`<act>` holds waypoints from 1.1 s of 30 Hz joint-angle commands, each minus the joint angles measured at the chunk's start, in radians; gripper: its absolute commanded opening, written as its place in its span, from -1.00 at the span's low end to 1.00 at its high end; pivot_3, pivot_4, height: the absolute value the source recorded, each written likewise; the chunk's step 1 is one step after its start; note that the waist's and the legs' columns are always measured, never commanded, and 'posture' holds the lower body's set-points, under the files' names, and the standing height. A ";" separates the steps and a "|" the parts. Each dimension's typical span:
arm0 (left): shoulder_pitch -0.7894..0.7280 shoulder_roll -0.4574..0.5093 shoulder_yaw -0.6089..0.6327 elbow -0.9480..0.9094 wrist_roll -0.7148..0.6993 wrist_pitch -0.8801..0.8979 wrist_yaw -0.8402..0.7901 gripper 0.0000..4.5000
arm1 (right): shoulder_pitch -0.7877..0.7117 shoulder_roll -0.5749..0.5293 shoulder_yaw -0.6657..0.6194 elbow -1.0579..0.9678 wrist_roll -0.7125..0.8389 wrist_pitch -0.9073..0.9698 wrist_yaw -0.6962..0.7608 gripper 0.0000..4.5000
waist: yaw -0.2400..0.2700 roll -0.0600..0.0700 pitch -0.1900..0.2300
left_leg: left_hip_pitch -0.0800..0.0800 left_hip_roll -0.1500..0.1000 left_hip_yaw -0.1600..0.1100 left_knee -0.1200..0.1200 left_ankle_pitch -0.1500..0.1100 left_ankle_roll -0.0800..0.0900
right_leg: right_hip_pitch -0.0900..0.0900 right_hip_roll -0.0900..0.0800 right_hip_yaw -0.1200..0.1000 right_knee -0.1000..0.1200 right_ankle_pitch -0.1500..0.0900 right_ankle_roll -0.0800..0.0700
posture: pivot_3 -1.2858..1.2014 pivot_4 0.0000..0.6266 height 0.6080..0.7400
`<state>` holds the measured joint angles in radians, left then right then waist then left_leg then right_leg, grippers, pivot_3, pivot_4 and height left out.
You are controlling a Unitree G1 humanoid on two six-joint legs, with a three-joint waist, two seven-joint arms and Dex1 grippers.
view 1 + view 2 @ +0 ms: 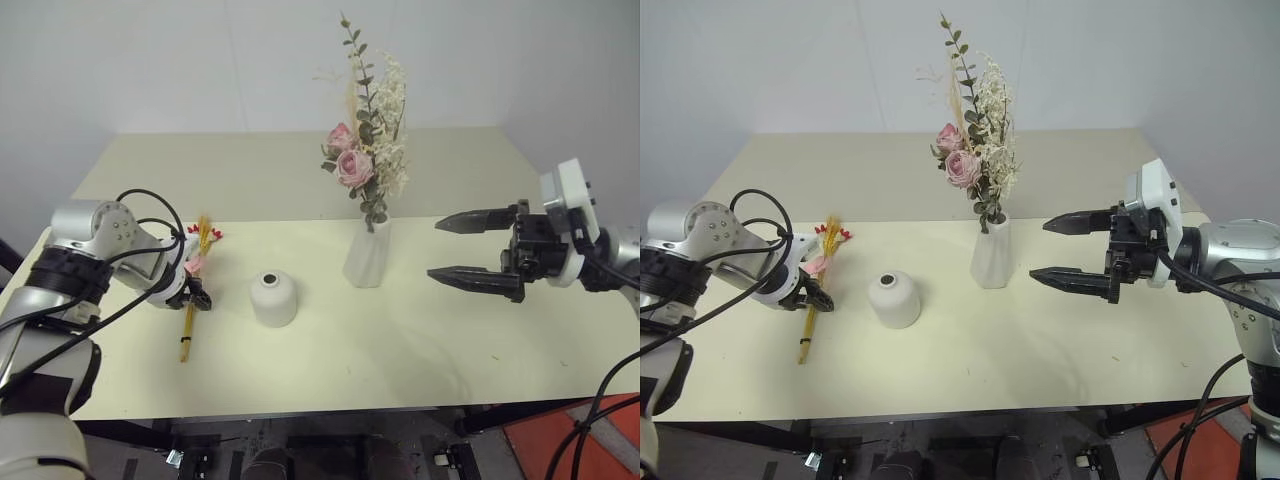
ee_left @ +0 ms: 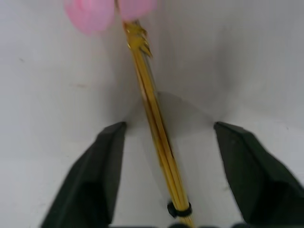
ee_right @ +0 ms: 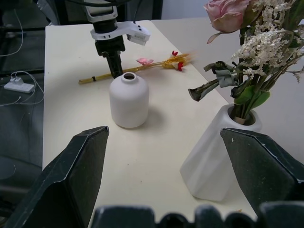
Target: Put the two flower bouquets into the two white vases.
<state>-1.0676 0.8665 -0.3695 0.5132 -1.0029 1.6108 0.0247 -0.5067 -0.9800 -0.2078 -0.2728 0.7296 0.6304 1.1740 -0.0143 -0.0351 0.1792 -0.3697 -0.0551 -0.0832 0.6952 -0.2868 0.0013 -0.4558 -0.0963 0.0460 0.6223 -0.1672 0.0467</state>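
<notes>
My left gripper is to grab the thin bouquet by its golden stalks next, so the bouquet's banded end can go into the short white vase [image 1: 273, 297].
The thin bouquet [image 1: 188, 325] of golden stalks with small red and pink flowers lies flat on the table, left of the short white vase [image 1: 273, 297]. My left gripper [image 1: 196, 294] points down over its stalks [image 2: 153, 107]. Its fingers [image 2: 102, 175] stand open on either side of them, with a gap on each side. The fuller bouquet [image 1: 362, 160] of pink roses stands upright in the tall faceted white vase [image 1: 367, 256]. My right gripper [image 1: 434, 249] hovers open and empty to the right of that vase, pointing towards it.
The cream table [image 1: 400, 350] has bare surface in front of the vases and on the right. A second tabletop [image 1: 230, 170] adjoins it at the back, against a white wall. A red object [image 1: 575, 440] lies on the floor by the front right corner.
</notes>
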 commanded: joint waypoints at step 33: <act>0.244 -0.108 0.731 -0.550 0.065 -0.710 -0.835 -0.98 | 0.052 0.066 -0.051 -0.109 0.037 -0.002 -0.161 1.00 | 0.000 0.000 0.000 | -0.001 0.001 0.001 0.001 0.000 0.000 | 0.000 -0.001 -0.001 -0.006 0.001 0.000 | 0.03 -0.52 1.00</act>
<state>-0.8228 0.7479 0.3625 0.0036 -0.9178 0.9175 -0.7764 -0.4536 -0.9110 -0.2163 -0.3511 0.7514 0.6329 1.0226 -0.0146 -0.0353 0.1791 -0.3707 -0.0541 -0.0822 0.6957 -0.2868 0.0011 -0.4550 -0.0969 0.0448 0.6163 -0.1666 0.0463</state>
